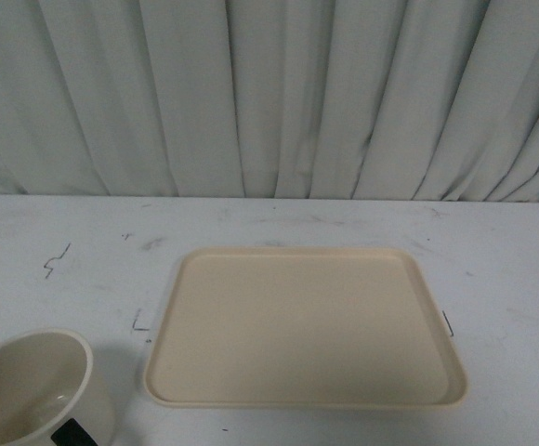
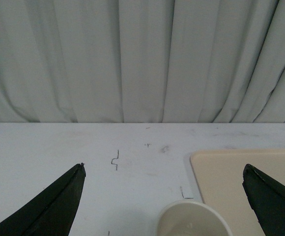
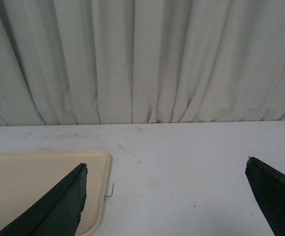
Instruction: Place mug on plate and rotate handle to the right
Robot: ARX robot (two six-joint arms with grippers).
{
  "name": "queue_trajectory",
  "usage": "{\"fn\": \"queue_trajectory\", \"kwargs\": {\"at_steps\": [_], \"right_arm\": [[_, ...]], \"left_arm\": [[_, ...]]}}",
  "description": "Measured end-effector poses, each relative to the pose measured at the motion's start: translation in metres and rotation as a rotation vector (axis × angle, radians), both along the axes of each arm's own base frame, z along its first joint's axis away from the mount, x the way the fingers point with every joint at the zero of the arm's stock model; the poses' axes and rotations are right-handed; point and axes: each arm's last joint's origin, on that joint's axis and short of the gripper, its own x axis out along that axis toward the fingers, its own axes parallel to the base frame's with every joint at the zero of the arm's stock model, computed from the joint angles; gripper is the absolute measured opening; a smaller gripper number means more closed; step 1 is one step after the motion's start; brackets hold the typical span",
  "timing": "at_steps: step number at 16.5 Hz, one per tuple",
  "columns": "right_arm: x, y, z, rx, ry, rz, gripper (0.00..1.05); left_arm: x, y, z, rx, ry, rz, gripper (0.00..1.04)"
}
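Note:
The left gripper grabs the mug's rim [image 1: 50, 332] next, since the mug's opening ends in a thin side while the mug's round body [image 1: 94, 405] is wide.
The cream mug [image 1: 30, 386] stands on the white table at the near left, cut off by the frame edge. A bit of its black handle [image 1: 72, 433] shows on its near right side; the smiley face is hidden. The beige tray [image 1: 304, 325] lies flat and empty in the middle, to the right of the mug. In the left wrist view my left gripper [image 2: 164, 169] is open, the mug's rim [image 2: 194, 220] low between its jaws and the tray [image 2: 231, 169] beside it. My right gripper [image 3: 166, 166] is open and empty over bare table, right of the tray [image 3: 39, 184].
A grey-white pleated curtain [image 1: 269, 93] closes off the far edge of the table. Small dark pen marks [image 1: 56, 260] are on the tabletop left of the tray. Neither arm shows in the front view.

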Motion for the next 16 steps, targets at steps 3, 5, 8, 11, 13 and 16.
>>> {"fn": "queue_trajectory", "kwargs": {"at_steps": [3,5,8,11,13,16], "right_arm": [[0.0,0.0,0.0,0.0,0.0,0.0,0.98],[0.0,0.0,0.0,0.0,0.0,0.0,0.98],[0.0,0.0,0.0,0.0,0.0,-0.001,0.98],[0.0,0.0,0.0,0.0,0.001,0.0,0.98],[0.0,0.0,0.0,0.0,0.0,0.0,0.98],[0.0,0.0,0.0,0.0,0.0,0.0,0.98]], "left_arm": [[0.0,0.0,0.0,0.0,0.0,0.0,0.98],[0.0,0.0,0.0,0.0,0.0,0.0,0.98],[0.0,0.001,0.0,0.013,0.281,0.013,0.98],[0.027,0.024,0.011,0.016,0.554,0.002,0.98],[0.051,0.032,0.015,0.005,0.666,-0.03,0.98],[0.09,0.044,0.003,-0.109,0.889,-0.092,0.98]]}}
